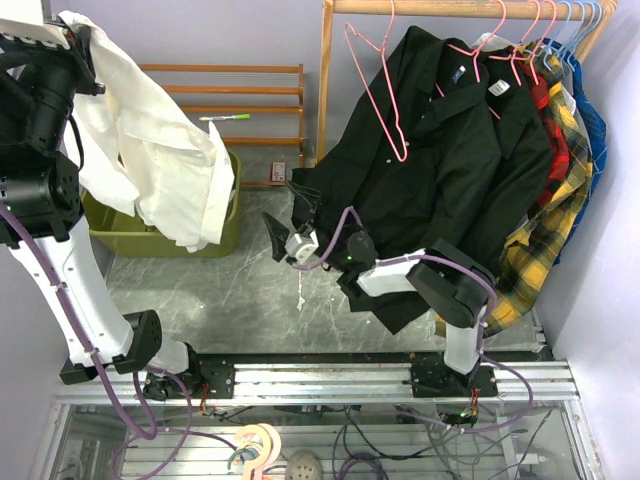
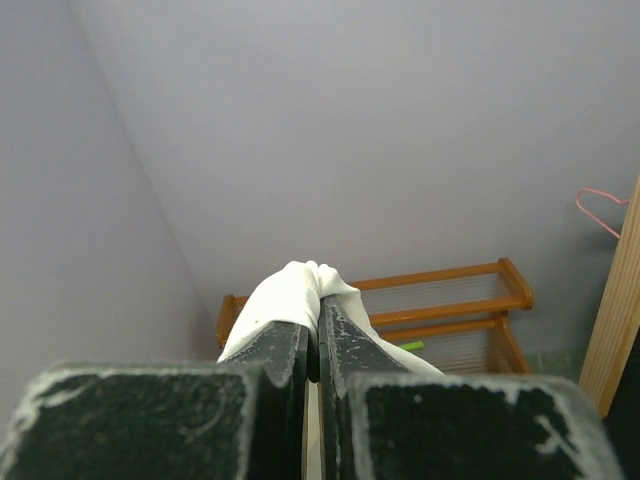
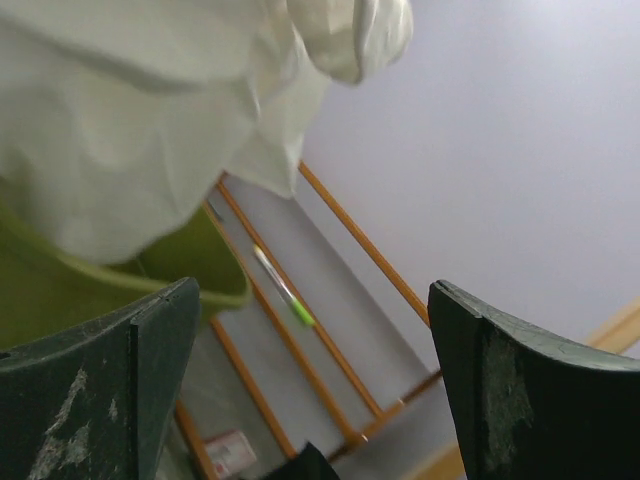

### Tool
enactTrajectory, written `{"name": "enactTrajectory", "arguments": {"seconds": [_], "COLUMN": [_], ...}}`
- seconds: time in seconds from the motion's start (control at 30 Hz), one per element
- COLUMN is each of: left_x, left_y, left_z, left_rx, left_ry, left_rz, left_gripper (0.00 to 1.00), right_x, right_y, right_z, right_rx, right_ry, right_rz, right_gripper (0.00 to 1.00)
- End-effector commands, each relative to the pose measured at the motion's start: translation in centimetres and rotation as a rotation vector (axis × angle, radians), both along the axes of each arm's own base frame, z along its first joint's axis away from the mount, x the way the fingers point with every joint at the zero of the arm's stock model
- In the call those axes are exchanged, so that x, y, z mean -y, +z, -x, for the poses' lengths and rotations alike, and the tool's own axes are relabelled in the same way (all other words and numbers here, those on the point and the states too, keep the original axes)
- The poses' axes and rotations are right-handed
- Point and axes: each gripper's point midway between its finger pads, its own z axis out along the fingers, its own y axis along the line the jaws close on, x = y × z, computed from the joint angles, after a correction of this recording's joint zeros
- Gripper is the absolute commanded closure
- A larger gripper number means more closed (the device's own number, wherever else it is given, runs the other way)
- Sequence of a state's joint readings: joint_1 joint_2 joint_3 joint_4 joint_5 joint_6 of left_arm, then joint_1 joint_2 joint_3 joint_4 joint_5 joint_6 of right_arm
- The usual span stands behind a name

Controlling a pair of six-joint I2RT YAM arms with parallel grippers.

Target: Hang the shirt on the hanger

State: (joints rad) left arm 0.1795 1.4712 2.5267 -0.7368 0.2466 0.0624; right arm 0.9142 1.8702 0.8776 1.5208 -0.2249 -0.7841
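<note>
I next need to grab the white shirt's loose hanging edge facing the rack [image 1: 222, 180] with my right gripper, freeing my left gripper to re-grip for the hanger [image 1: 402, 152].
The white shirt [image 1: 160, 150] hangs bunched from my left gripper [image 1: 82, 45], raised high at the far left, and drapes down over a green bin [image 1: 225, 235]. In the left wrist view the left gripper [image 2: 318, 335] is shut on a fold of the shirt [image 2: 295, 290]. The empty pink hanger [image 1: 402, 152] hangs by its hook from the wooden rail in front of a black shirt [image 1: 450, 150]; its edge shows in the left wrist view [image 2: 600, 205]. My right gripper [image 1: 288, 215] is open and empty, between bin and rack, pointing toward the shirt [image 3: 130, 110]; its jaws [image 3: 310, 370] stand wide apart.
A wooden slatted shelf [image 1: 250, 100] with a green marker [image 1: 228, 118] stands against the back wall. The rack's wooden post [image 1: 325, 80] rises right of it. Red plaid, yellow plaid [image 1: 545, 240] and blue garments hang at the rail's right end.
</note>
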Motion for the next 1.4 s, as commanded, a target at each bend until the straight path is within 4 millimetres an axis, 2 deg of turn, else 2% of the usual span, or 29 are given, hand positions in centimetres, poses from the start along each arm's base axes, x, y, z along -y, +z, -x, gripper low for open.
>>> {"name": "enactTrajectory", "arguments": {"seconds": [0.0,0.07,0.13,0.37,0.57,0.83,0.87,0.93,1.1,1.27,1.37], "left_x": [1.2,1.2,1.1,1.0,0.7,0.5,0.5,0.7,0.9,2.4,3.8], "left_y": [1.2,0.9,0.7,-0.5,-1.2,-2.1,-2.2,-2.3,-1.5,2.8,5.9], "left_z": [0.4,0.2,-0.1,-0.9,-1.5,-2.4,-2.5,-2.7,-2.4,-0.4,1.2], "left_rx": [0.048,0.043,0.035,0.000,-0.018,-0.042,-0.045,-0.049,-0.024,0.110,0.217], "left_ry": [-0.063,-0.066,-0.062,-0.070,-0.055,-0.053,-0.057,-0.065,-0.074,-0.154,-0.241], "left_rz": [0.000,0.004,0.010,0.015,0.009,0.011,0.013,0.016,0.019,0.046,0.047], "left_gripper": [0.93,0.93,0.93,0.93,0.93,0.93,0.93,0.93,0.93,0.93,0.93], "right_x": [2.7,1.6,0.7,-3.1,-5.1,-6.0,-6.2,-6.4,-6.8,-5.1,-3.7], "right_y": [5.7,5.8,6.9,6.5,6.5,7.6,7.7,8.2,10.5,15.6,19.2], "right_z": [-0.5,0.3,1.4,5.1,5.3,6.2,6.3,6.7,10.0,14.3,15.8], "right_rx": [0.331,0.379,0.435,0.637,0.732,0.789,0.795,0.796,0.829,0.868,0.909], "right_ry": [-0.256,-0.254,-0.249,-0.270,-0.295,-0.266,-0.263,-0.251,-0.210,-0.166,-0.158], "right_rz": [-0.121,-0.122,-0.161,-0.115,-0.122,-0.160,-0.165,-0.185,-0.252,-0.370,-0.446], "right_gripper": [0.04,0.04,0.03,0.03,0.00,0.02,0.05,0.21,0.99,1.00,1.00]}}
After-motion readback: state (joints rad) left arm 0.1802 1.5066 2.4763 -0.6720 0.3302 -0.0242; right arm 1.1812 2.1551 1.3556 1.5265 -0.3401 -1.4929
